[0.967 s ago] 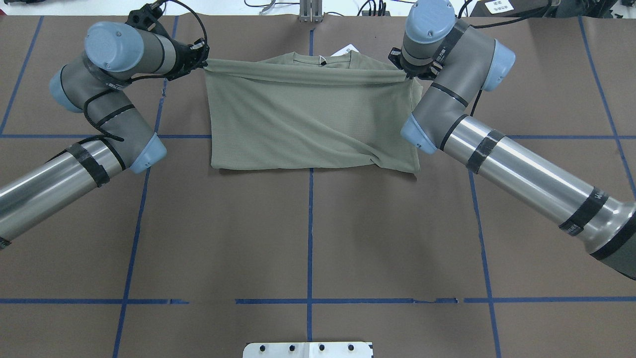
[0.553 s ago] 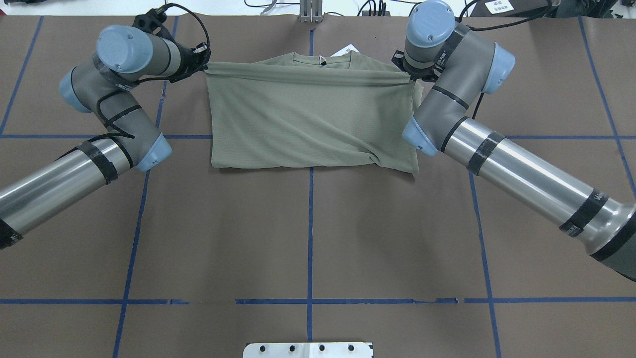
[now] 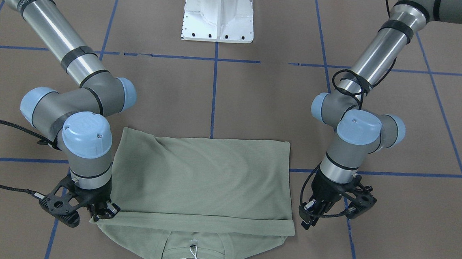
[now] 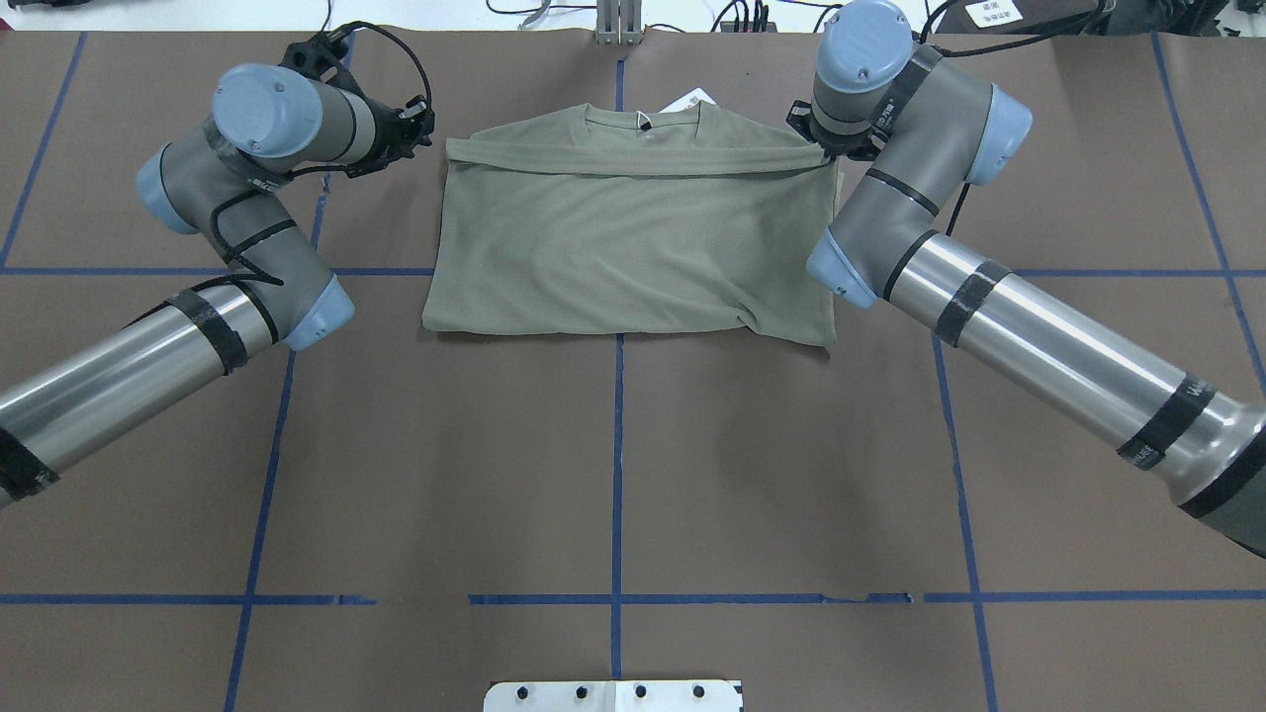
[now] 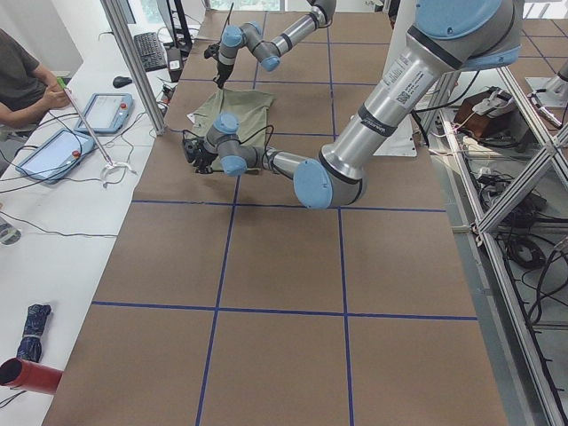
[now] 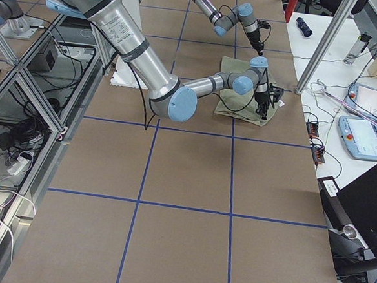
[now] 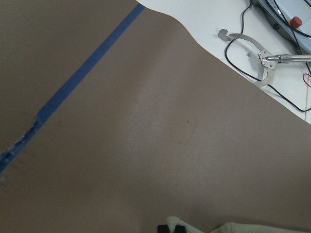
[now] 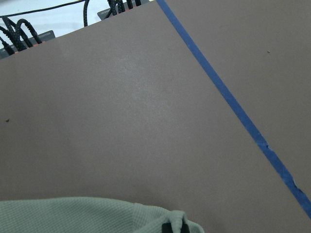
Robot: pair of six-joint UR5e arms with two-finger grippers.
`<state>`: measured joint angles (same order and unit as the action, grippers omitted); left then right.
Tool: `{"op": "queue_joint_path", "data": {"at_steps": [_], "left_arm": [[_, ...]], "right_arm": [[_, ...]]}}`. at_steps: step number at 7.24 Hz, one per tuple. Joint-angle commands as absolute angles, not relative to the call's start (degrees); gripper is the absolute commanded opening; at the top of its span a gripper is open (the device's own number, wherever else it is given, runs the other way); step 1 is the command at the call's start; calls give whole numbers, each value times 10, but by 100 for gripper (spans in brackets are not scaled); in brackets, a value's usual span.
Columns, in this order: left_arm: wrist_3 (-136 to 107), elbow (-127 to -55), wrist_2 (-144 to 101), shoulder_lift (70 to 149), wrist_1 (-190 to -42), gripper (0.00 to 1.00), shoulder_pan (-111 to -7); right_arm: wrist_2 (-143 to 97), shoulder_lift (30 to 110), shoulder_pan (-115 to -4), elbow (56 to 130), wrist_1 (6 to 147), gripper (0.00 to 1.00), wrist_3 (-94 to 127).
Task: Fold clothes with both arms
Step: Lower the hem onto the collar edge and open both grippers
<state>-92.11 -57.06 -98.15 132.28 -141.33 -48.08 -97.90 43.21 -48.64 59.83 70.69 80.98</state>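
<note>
I should open my right gripper. The folded edge is flat on the shirt's upper body up to the ends of my fingers, so it would stay there.
The olive-green shirt lies on the brown table, its lower part folded up over the body toward the neck, and it also shows in the front view. Its white price tag sticks out past the collar. My right gripper is shut on the right end of the folded edge, low at the table; the bunched corner shows in its wrist view. My left gripper stands just off the shirt's left corner, apart from the cloth and open.
The white pedestal plate stands at the table's near middle. The table's far edge with cables runs just behind the shirt. A metal tool lies on the white bench beyond that edge. An operator sits there.
The left gripper has let go of the shirt's left corner, and the cloth has drawn back toward the middle. Both arms have shifted slightly. The right gripper still holds its corner.
</note>
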Motion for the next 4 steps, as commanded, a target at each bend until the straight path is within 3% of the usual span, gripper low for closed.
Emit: {"op": "queue_joint_path", "data": {"at_steps": [1, 2, 3, 4], "left_arm": [[-921, -573, -981, 1323, -1414, 70, -482], [-921, -575, -982, 1324, -1414, 70, -482], [-922, -577, -982, 1324, -1414, 70, -483], [-923, -577, -982, 1324, -1414, 70, -483]], "right_arm": [[-979, 438, -485, 598, 708, 0, 809], [-978, 441, -485, 599, 707, 0, 803], [-976, 440, -484, 599, 706, 96, 789], [-973, 443, -487, 599, 681, 100, 773]]}}
